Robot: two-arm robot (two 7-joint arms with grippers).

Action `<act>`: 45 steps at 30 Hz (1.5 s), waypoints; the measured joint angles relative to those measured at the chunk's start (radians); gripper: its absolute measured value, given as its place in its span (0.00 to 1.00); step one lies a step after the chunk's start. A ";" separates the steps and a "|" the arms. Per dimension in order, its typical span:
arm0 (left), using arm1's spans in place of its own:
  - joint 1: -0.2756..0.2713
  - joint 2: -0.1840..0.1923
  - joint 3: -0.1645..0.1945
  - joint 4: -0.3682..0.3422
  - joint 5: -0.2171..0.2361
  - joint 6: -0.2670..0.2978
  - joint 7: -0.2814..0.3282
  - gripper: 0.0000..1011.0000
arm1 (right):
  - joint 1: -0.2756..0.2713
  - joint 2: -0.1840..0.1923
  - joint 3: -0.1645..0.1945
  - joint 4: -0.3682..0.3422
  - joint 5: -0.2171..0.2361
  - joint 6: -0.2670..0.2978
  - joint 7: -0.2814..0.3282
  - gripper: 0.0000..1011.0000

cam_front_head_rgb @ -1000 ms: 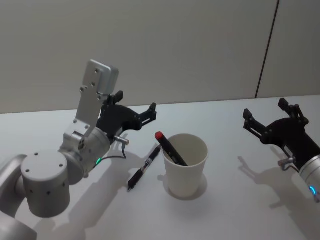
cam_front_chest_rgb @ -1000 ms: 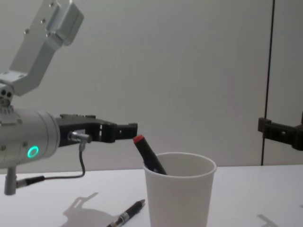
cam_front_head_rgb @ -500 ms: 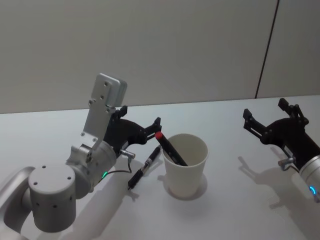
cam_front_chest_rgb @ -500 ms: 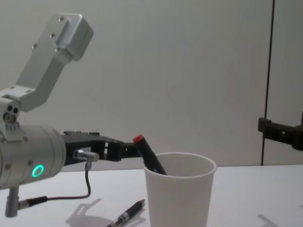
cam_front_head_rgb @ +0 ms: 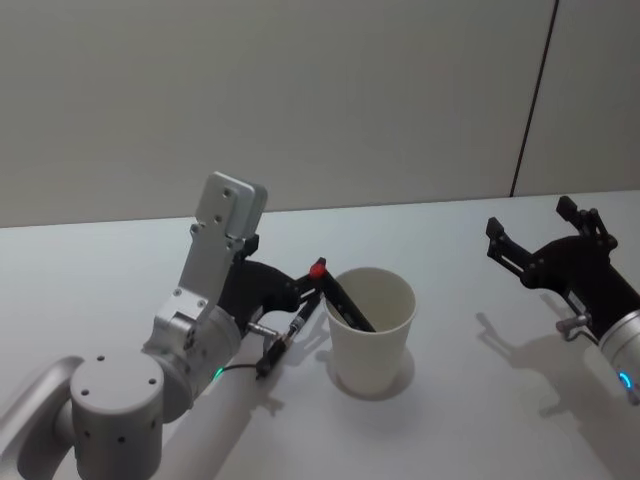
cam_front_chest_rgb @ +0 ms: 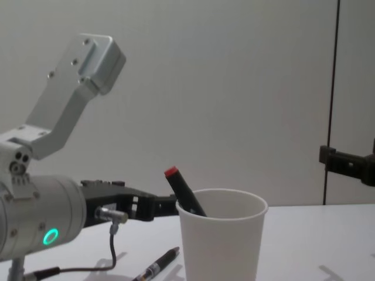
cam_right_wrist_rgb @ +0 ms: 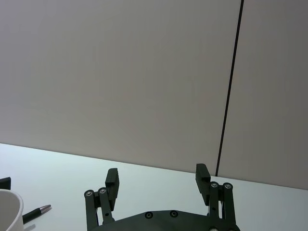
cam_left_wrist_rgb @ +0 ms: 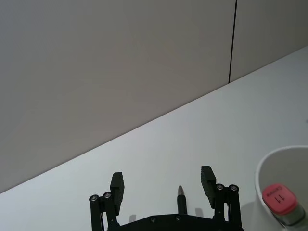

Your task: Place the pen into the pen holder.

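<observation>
The thin black pen (cam_front_chest_rgb: 163, 261) is long and slim. My left gripper will grab it next by the clear middle of its body (cam_front_chest_rgb: 146, 273) to keep it balanced.
A black pen (cam_front_head_rgb: 284, 342) lies on the white table just left of the pen holder (cam_front_head_rgb: 371, 335), a white paper cup. A black marker with a red cap (cam_front_head_rgb: 334, 292) leans inside the cup. My left gripper (cam_front_head_rgb: 302, 294) is open and low over the pen's far end, close beside the cup. In the left wrist view the pen's tip (cam_left_wrist_rgb: 181, 201) shows between the left gripper's (cam_left_wrist_rgb: 162, 183) spread fingers, with the cup rim (cam_left_wrist_rgb: 263, 169) and the red cap (cam_left_wrist_rgb: 280, 197) to one side. My right gripper (cam_front_head_rgb: 534, 226) hangs open at the far right, holding nothing.
A plain grey wall with a dark vertical seam (cam_front_head_rgb: 532, 100) backs the white table (cam_front_head_rgb: 450, 420). The left arm's grey wrist housing (cam_front_chest_rgb: 79, 79) rises tall at the left. Table surface lies bare between the cup and the right gripper.
My left gripper has come down and to the right, from above the table to low over the pen beside the cup. The pen, the cup and the right arm have stayed put.
</observation>
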State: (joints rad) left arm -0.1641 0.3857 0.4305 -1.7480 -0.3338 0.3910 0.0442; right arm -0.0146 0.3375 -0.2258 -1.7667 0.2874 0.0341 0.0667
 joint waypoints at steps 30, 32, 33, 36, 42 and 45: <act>0.058 -0.035 0.036 0.000 0.026 0.010 0.038 0.99 | 0.000 0.000 0.000 0.000 0.000 0.000 0.000 0.99; 0.060 -0.036 0.037 0.002 0.026 0.010 0.040 0.99 | 0.000 0.000 0.000 0.000 0.000 0.000 0.000 0.99; 0.062 -0.036 0.037 0.004 0.027 0.010 0.041 0.99 | 0.000 0.000 0.000 0.000 0.000 0.000 0.000 0.99; 0.067 -0.037 0.037 0.007 0.028 0.010 0.043 0.99 | 0.000 0.000 0.000 0.000 0.000 0.000 0.000 0.99; 0.075 -0.037 0.037 0.012 0.029 0.008 0.045 0.99 | 0.000 0.000 0.000 0.000 0.000 0.000 0.000 0.99; 0.078 -0.038 0.037 0.014 0.030 0.007 0.045 0.99 | 0.000 0.000 0.000 0.000 0.000 0.000 0.000 0.99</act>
State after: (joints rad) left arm -0.0863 0.3475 0.4671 -1.7336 -0.3038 0.3977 0.0892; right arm -0.0146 0.3374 -0.2258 -1.7667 0.2874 0.0340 0.0667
